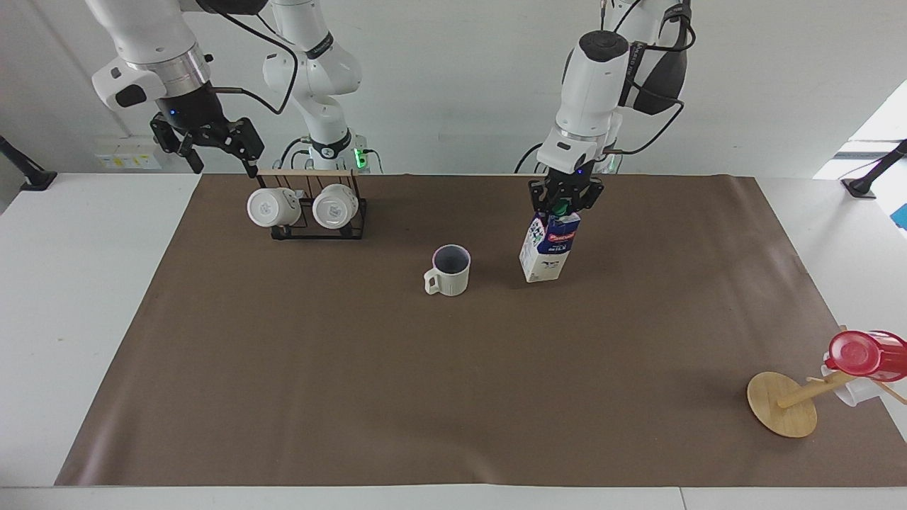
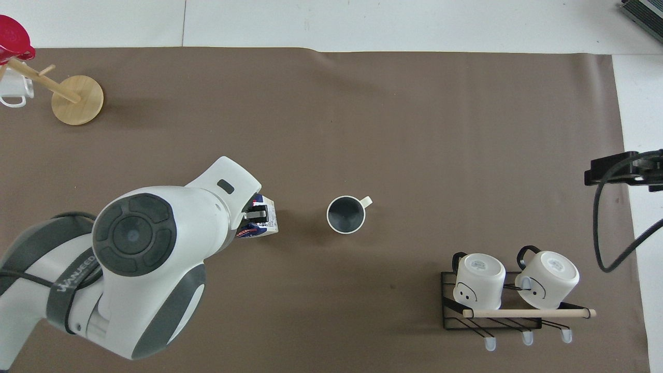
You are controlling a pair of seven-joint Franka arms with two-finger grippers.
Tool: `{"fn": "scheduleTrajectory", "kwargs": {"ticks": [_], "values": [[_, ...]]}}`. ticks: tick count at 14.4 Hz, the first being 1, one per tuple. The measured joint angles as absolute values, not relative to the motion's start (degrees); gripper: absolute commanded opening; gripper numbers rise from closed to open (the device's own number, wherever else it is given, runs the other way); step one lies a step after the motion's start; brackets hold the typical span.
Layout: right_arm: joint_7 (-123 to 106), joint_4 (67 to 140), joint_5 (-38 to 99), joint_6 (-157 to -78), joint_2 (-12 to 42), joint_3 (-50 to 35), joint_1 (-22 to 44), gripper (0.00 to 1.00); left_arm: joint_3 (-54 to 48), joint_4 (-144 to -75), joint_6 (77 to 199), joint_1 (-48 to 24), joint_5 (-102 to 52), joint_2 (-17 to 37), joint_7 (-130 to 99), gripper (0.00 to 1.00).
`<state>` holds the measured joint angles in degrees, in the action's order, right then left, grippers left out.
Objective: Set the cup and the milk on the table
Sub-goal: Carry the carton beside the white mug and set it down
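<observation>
My left gripper keeps hold of the milk from here until it rests on the brown mat, since the milk carton hangs tilted above it beside the cup. I should lower the gripper about 5 cm and move it about 4 cm toward the cup first, then let go of the carton.
The cup, cream-white with a dark inside, stands upright mid-mat on the table. The milk is a white and dark-blue carton with a green cap. It hangs slightly tilted, low over the brown mat, just beside the cup toward the left arm's end. My left gripper is shut on its top. I cannot tell whether the carton's base touches the mat. From overhead the left arm hides most of the milk. My right gripper waits open off to the outer side of the mug rack.
A black wire rack holds two white mugs on their sides, close to the robots at the right arm's end. A wooden mug stand with a red cup stands at the left arm's end, farther from the robots.
</observation>
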<state>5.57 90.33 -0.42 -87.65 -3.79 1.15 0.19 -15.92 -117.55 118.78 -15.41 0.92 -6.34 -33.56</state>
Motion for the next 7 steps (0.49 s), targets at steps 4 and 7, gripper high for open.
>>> {"fn": "scheduleTrajectory", "kwargs": {"ticks": [4, 7], "values": [[5.57, 91.03, -0.42, -87.75, -4.21, 1.12, 0.38, 1.00, -15.88, -116.87, 120.95, -16.24, 2.23, -3.70, -35.29, 0.51], [5.57, 91.23, -0.42, -87.81, -4.22, 1.12, 0.38, 1.00, -15.93, -116.76, 122.24, -17.59, 4.91, -1.90, -38.91, 0.51]]}}
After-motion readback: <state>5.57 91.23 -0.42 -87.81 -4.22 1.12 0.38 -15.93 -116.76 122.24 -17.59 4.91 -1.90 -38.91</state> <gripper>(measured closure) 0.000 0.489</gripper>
